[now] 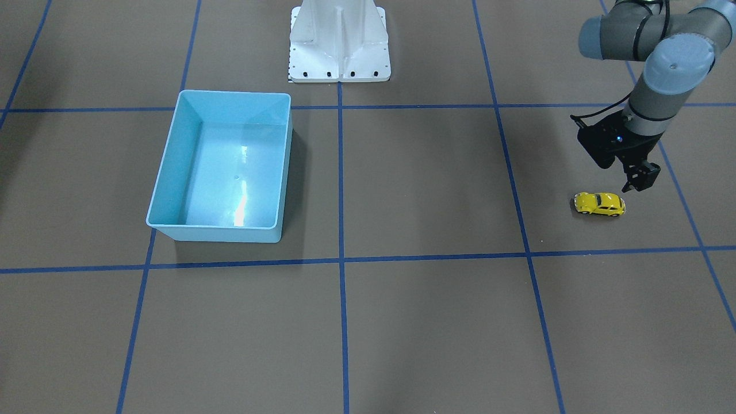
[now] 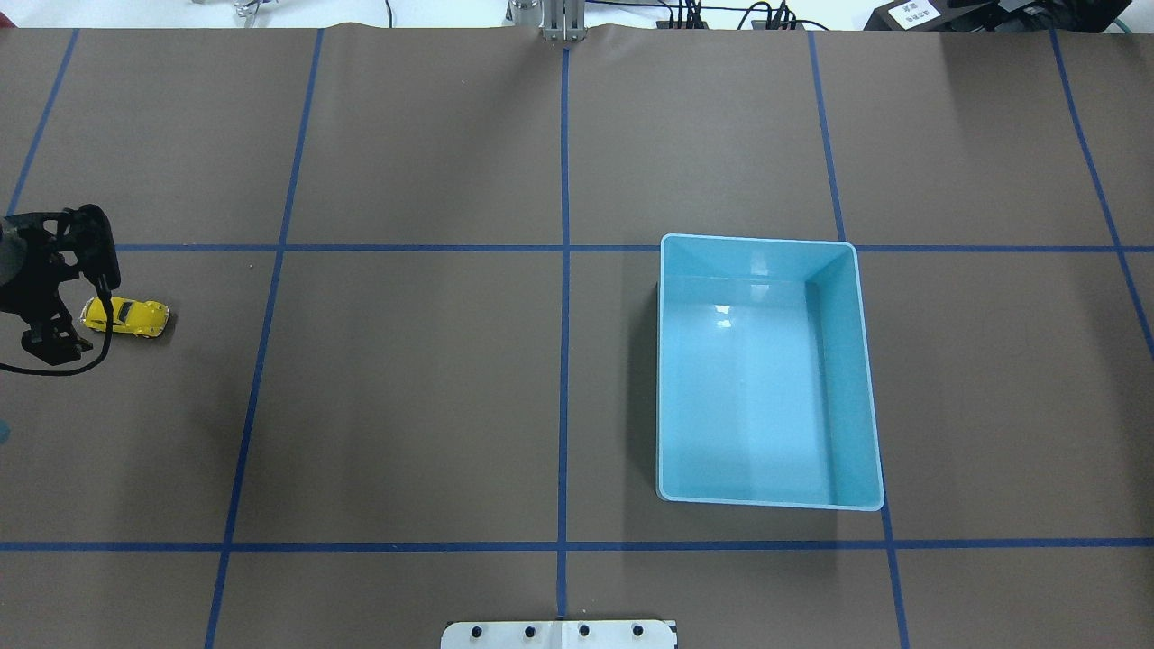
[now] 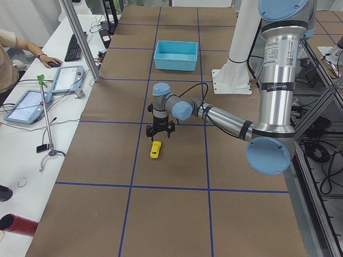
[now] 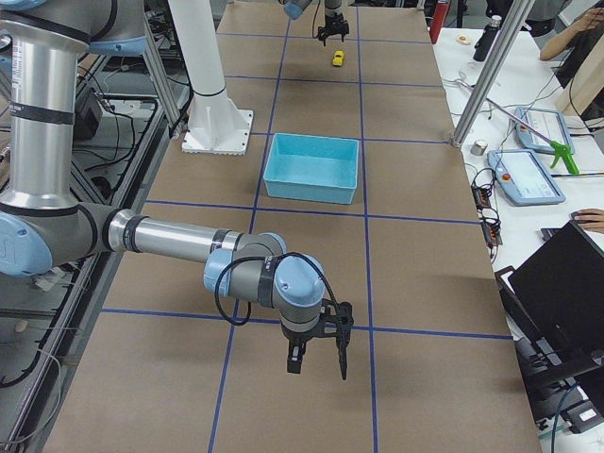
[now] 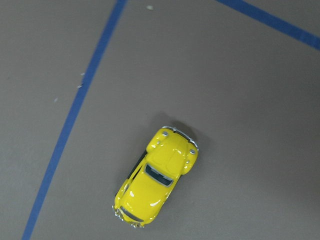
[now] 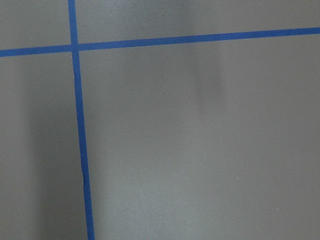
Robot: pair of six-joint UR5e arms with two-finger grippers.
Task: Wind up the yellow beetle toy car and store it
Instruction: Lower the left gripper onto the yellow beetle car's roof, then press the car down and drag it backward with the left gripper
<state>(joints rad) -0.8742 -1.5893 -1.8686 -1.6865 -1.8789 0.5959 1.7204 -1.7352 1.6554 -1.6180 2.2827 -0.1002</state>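
I should next grip the yellow beetle car (image 1: 600, 203) on the table with my left gripper across the long sides of its body, to wind it up before storing it.
The yellow beetle toy car (image 1: 600, 203) stands on its wheels on the brown table, far out on my left side (image 2: 126, 316). It also shows in the left wrist view (image 5: 156, 177), below and slightly off centre. My left gripper (image 1: 634, 187) hovers well above the table, roughly over the car, open and empty, not touching the car (image 3: 155, 149). The light-blue bin (image 1: 230, 233) stands empty on my right half (image 2: 766, 500). My right gripper (image 4: 318, 363) shows only in the exterior right view, over bare table; it is open.
My white base pedestal (image 1: 339, 46) stands at the table's near edge in the middle. Blue tape lines (image 2: 563, 270) grid the brown table. A metal pole (image 3: 80, 40) and tablets (image 3: 27, 104) stand on the operators' side bench.
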